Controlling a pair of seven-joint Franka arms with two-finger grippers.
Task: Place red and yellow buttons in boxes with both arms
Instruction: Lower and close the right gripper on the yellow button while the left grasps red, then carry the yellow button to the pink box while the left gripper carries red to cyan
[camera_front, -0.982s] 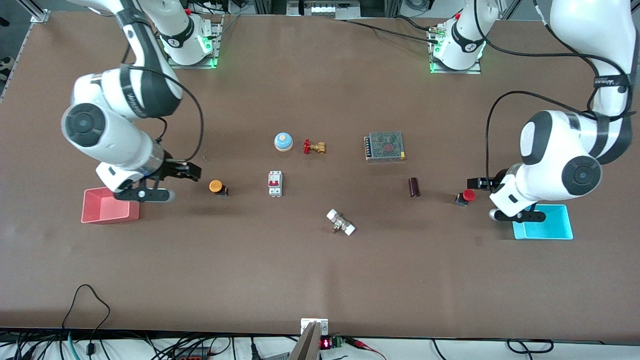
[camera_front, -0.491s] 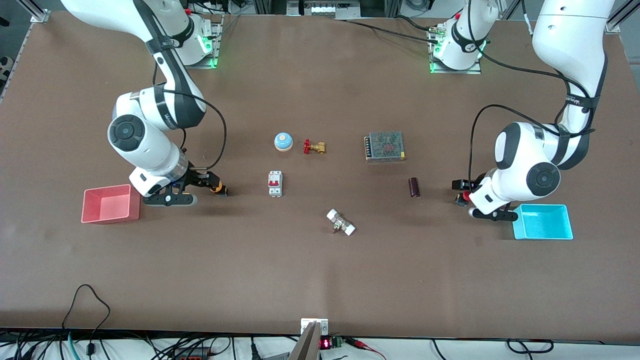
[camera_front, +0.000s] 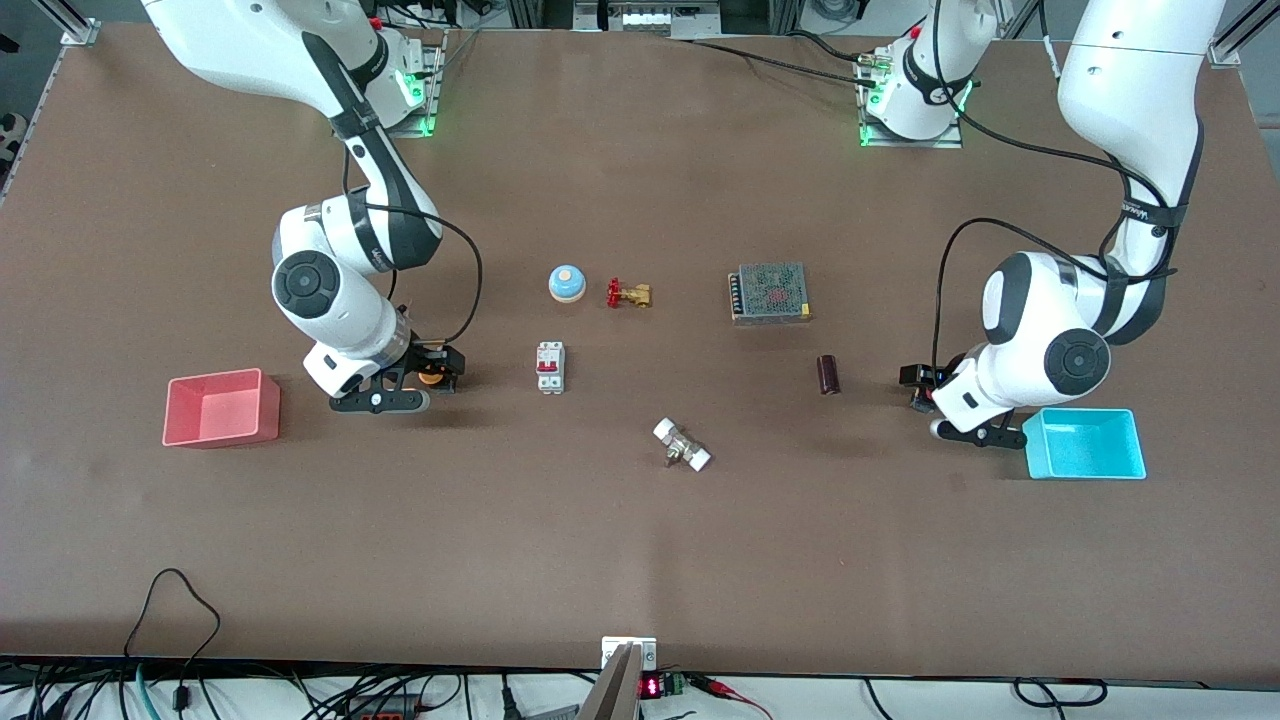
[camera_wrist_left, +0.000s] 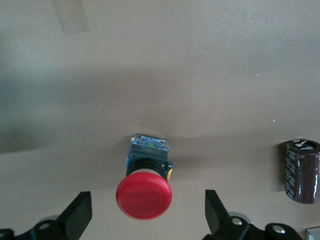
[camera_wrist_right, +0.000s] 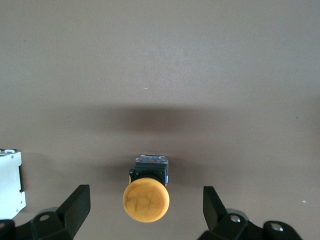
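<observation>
My right gripper's fingers are above the button's body, so it isn't time to close yet. I should lower the gripper before I close it on the yellow button's dark body (camera_wrist_right: 149, 171) behind the yellow cap (camera_wrist_right: 146, 200).
The orange-yellow button (camera_wrist_right: 146, 199) stands upright on the table between the open fingers of my right gripper (camera_wrist_right: 145, 202). In the front view that gripper (camera_front: 436, 372) is low over the yellow button (camera_front: 431, 376). The red button (camera_wrist_left: 144, 195) lies between the open fingers of my left gripper (camera_wrist_left: 148, 206); neither finger touches it. In the front view the left gripper (camera_front: 916, 386) covers most of the red button. The pink-red box (camera_front: 222, 433) stands empty toward the right arm's end. The cyan box (camera_front: 1086, 469) stands empty beside the left gripper.
A white circuit breaker (camera_front: 549, 367) lies beside the yellow button. A dark cylinder (camera_front: 827, 375) lies beside the red button. A blue bell (camera_front: 567, 283), a brass valve (camera_front: 628, 294) and a grey mesh-topped unit (camera_front: 770, 292) sit farther from the camera. A white fitting (camera_front: 681, 445) lies nearer.
Both arms have come down. Each open gripper now straddles its button. The buttons and boxes have not moved.
</observation>
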